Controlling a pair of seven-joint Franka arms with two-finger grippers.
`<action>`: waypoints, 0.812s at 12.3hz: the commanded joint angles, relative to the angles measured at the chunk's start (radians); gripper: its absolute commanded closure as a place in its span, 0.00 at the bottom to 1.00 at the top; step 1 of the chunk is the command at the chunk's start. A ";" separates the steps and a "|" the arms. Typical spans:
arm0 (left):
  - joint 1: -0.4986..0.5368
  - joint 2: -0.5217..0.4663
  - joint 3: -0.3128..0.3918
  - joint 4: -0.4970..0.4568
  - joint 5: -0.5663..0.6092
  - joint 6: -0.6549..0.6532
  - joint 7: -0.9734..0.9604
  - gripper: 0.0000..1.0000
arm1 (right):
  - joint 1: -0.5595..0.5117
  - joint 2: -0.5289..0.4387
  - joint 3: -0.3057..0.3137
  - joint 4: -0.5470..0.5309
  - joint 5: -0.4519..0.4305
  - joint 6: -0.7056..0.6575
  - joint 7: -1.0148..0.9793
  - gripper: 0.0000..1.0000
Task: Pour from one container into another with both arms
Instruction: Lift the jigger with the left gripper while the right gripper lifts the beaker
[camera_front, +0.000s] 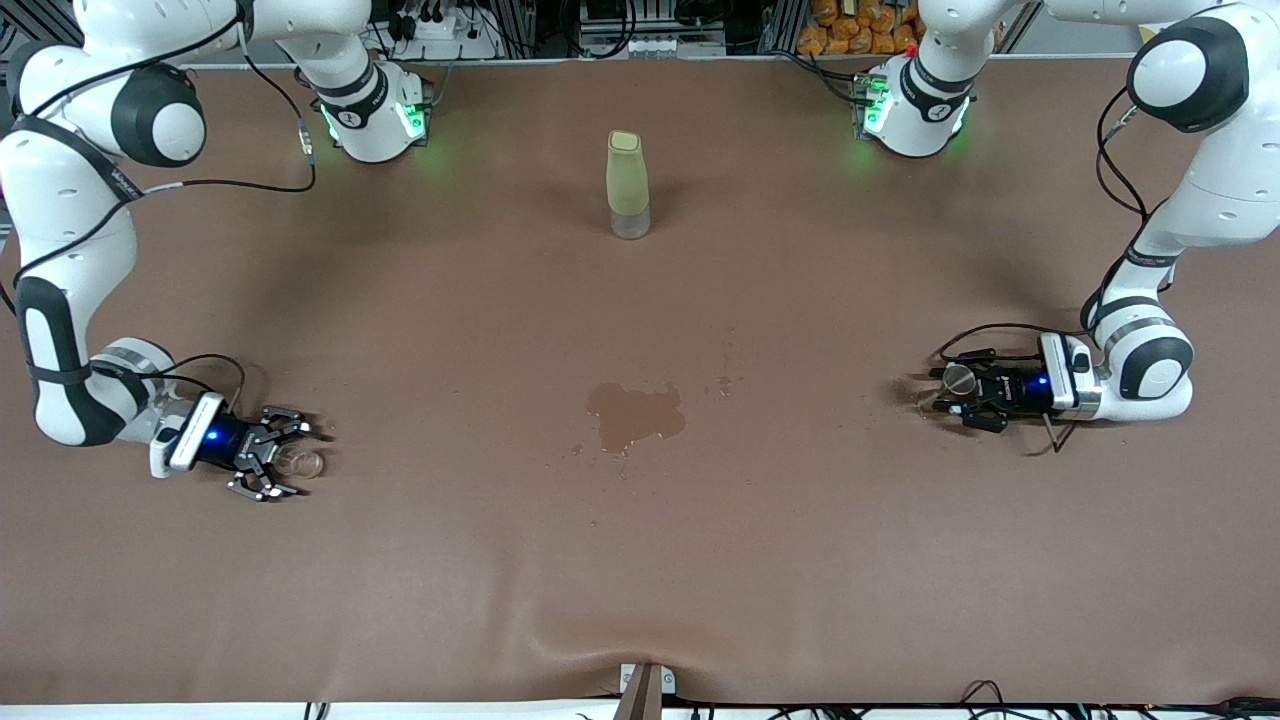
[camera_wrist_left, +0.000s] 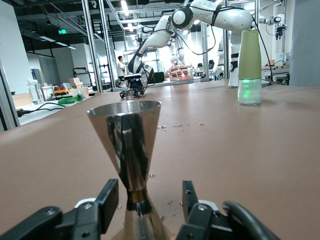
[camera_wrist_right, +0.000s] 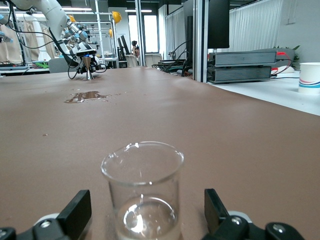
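Note:
I next need to grab the clear glass cup by its side (camera_wrist_right: 145, 210) below the cup's open rim (camera_wrist_right: 142, 162) with my right gripper, to pour between the two containers.
The tiny clear glass cup (camera_front: 300, 462) (camera_wrist_right: 143, 192) stands upright on the brown table near the right arm's end. My right gripper (camera_front: 297, 458) (camera_wrist_right: 145, 201) lies low around it, open, with a gap on each side. The silvery hourglass jigger (camera_front: 959, 379) (camera_wrist_left: 127, 145) stands upright near the left arm's end. My left gripper (camera_front: 950, 396) (camera_wrist_left: 150, 196) is low around its narrow waist, open, fingers (camera_wrist_left: 107, 200) apart from the metal. Each wrist view shows the other gripper small in the distance.
A tall pale-green bottle (camera_front: 628, 185) (camera_wrist_left: 249, 67) stands mid-table, farther from the front camera. A wet puddle (camera_front: 635, 415) (camera_wrist_right: 85, 96) with scattered drops lies in the table's middle between the two grippers. A crease runs along the cover (camera_front: 600, 640) by the front edge.

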 joint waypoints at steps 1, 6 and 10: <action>-0.001 0.015 -0.001 0.016 -0.030 -0.016 0.033 0.53 | 0.016 0.021 -0.003 0.025 0.026 -0.011 -0.011 0.00; -0.004 0.017 -0.001 0.018 -0.030 -0.016 0.013 0.92 | 0.033 0.021 -0.003 0.022 0.025 -0.014 -0.029 0.00; -0.016 0.011 0.001 0.019 0.033 -0.019 -0.051 1.00 | 0.037 0.024 -0.003 0.019 0.023 -0.016 -0.041 0.06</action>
